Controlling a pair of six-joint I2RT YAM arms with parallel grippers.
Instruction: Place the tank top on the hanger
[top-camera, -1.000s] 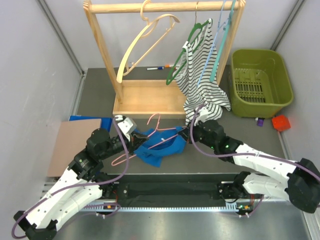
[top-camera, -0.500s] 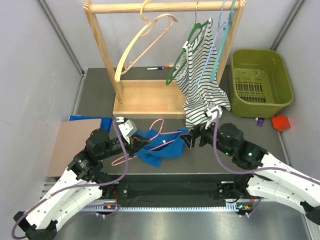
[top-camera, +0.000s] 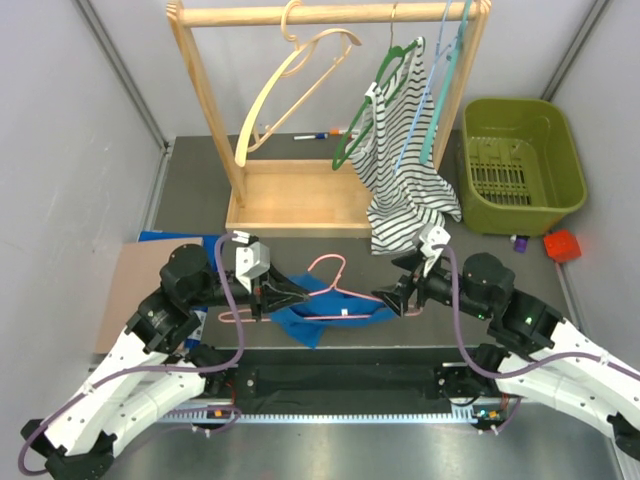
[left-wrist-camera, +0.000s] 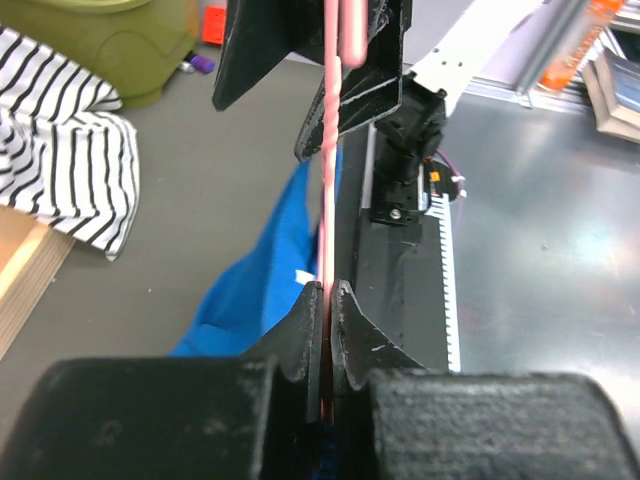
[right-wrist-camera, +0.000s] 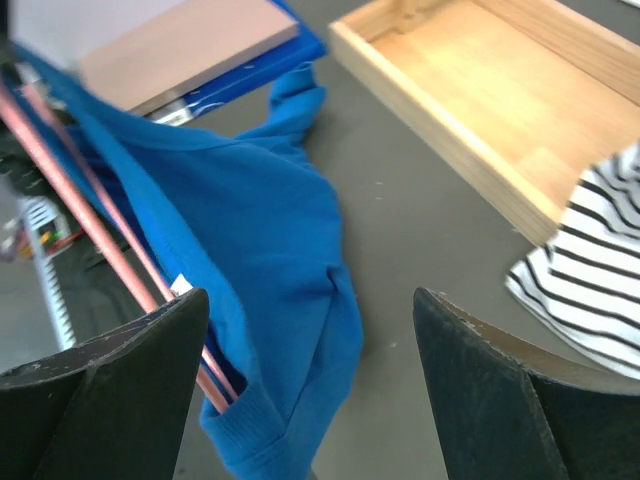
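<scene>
My right gripper is wide open and unclosed on the pink wire hanger (top-camera: 333, 263) or the tank top, so it would come up empty if I lifted now.
The pink wire hanger (top-camera: 333, 263) is held roughly level above the table in front of the rack. My left gripper (top-camera: 283, 297) is shut on its wire, and the left wrist view shows the wire (left-wrist-camera: 328, 180) pinched between the gripper (left-wrist-camera: 327, 300) pads. The blue tank top (top-camera: 315, 325) hangs bunched from the hanger, one hanger arm threaded inside the fabric. My right gripper (top-camera: 397, 297) stands open just right of the top, holding nothing. In the right wrist view the tank top (right-wrist-camera: 250, 240) and the hanger (right-wrist-camera: 110, 250) lie ahead of the gripper (right-wrist-camera: 310, 300).
A wooden rack (top-camera: 300, 195) stands behind, with a cream hanger (top-camera: 290, 80), a green hanger (top-camera: 372, 110) and a striped top (top-camera: 405, 170) hanging from its rail. A green basket (top-camera: 520, 150) and a small red object (top-camera: 562, 245) sit at the right. A brown board (top-camera: 150, 285) lies at the left.
My right gripper has opened, let go of the tank top and drawn back to the right. The left gripper has swung the hanger rightward, and the top now hangs lower from it.
</scene>
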